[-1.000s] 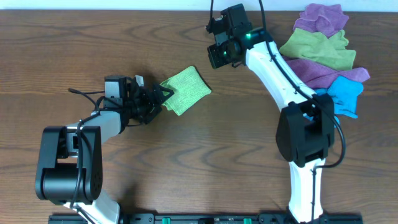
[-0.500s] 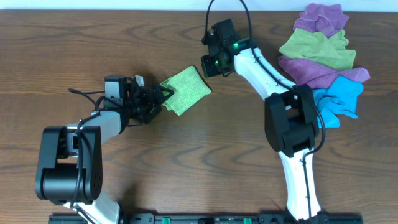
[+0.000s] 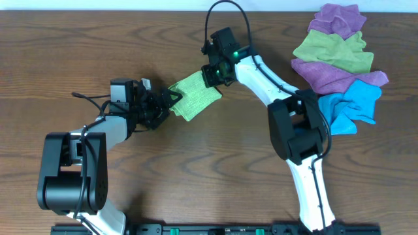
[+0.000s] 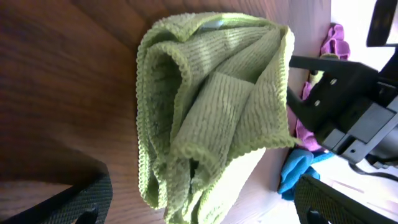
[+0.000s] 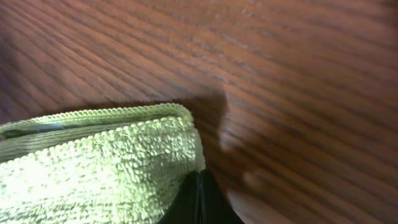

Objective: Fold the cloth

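I should next take hold of the folded green cloth with my left gripper by the bunched folds at its near edge [image 3: 175, 108] [image 4: 189, 185], layers together, to set it aside.
A folded green cloth [image 3: 194, 95] lies on the wooden table between the two arms. My left gripper [image 3: 171, 102] is open, its fingers on either side of the cloth's near left edge; the left wrist view shows the bunched folds [image 4: 211, 118] between the two finger pads [image 4: 199, 211]. My right gripper [image 3: 213, 77] is shut, its fingertips [image 5: 200, 202] pressed together at the cloth's far right corner [image 5: 112, 162]. I cannot tell whether they pinch the edge.
A pile of cloths lies at the back right: purple [image 3: 339, 18], green [image 3: 336, 51], purple [image 3: 333, 75] and blue [image 3: 353, 104]. The blue one also shows in the left wrist view [image 4: 297, 171].
My right arm has swung left and down from the back middle of the table to the cloth's far corner. The left arm and the cloth have not moved.
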Available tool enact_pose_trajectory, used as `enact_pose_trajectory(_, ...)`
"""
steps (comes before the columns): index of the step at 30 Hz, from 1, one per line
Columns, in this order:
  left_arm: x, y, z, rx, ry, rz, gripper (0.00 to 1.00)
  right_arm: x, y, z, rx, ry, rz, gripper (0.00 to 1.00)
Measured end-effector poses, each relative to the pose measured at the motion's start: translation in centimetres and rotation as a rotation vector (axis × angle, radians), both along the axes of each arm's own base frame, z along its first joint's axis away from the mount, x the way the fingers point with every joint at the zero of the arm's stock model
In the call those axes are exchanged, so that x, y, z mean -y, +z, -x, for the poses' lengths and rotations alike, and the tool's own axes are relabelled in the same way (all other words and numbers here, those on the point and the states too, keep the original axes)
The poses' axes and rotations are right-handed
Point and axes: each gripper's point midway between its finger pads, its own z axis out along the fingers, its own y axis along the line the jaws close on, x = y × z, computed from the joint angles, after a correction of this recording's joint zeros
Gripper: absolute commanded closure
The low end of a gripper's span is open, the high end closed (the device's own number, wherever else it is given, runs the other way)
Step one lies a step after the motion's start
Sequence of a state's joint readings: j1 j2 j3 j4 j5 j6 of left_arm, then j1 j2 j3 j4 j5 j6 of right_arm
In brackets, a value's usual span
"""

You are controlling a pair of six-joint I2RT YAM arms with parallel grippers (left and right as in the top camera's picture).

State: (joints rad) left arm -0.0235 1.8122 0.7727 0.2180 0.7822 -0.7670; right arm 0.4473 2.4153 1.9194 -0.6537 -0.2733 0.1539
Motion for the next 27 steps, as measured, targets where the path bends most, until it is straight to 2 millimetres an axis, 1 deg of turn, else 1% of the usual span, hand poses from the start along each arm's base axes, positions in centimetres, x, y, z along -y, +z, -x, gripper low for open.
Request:
enact_pose_trajectory(6,0.0,-0.1,-0.2,0.006,0.006,-0.017,0.05,-0.6,0.0,0.3,-0.005,0.003,-0.006,0.99)
enact_pose_trajectory(12,0.7,-0.2,-0.6,0.017,-0.004,-0.032,0.04,-1.5,0.1,0.9,-0.017,0.017,-0.021,0.98)
enact_pose_trajectory(13,0.8,-0.2,-0.7,0.016,-0.005,-0.030,0.04,-1.7,0.1,1.1,-0.020,0.021,-0.024,0.99)
enact_pose_trajectory(15,1.0,-0.2,-0.8,0.013,-0.003,-0.025,0.00,-1.7,0.1,1.2,-0.025,0.023,-0.025,0.99)
enact_pose_trajectory(17,1.0,-0.1,-1.0,0.011,0.001,-0.024,0.12,-1.8,0.0,1.4,-0.032,0.024,-0.025,0.99)
enact_pose_trajectory(19,0.9,-0.5,-0.9,0.002,0.006,-0.026,0.35,-1.7,0.0,1.5,-0.039,0.024,-0.022,0.99)
enact_pose_trajectory(22,0.5,-1.7,-0.6,-0.029,0.021,-0.053,0.61,-1.5,-0.2,1.9,-0.055,0.023,-0.015,0.99)
enact_pose_trajectory(24,0.4,-2.2,-0.3,-0.047,0.029,-0.055,0.74,-1.1,-0.3,2.1,-0.073,0.017,-0.008,0.99)
enact_pose_trajectory(25,0.3,-2.5,-0.2,-0.053,0.028,-0.063,0.83,-0.9,-0.3,2.3,-0.085,0.015,-0.003,0.99)
enact_pose_trajectory(26,0.3,-2.6,-0.1,-0.059,0.030,-0.063,0.90,-0.4,-0.3,2.5,-0.102,0.010,0.005,0.99)
enact_pose_trajectory(27,0.2,-2.9,0.0,-0.067,0.034,-0.067,0.94,-0.1,-0.3,2.6,-0.117,0.004,0.011,0.98)
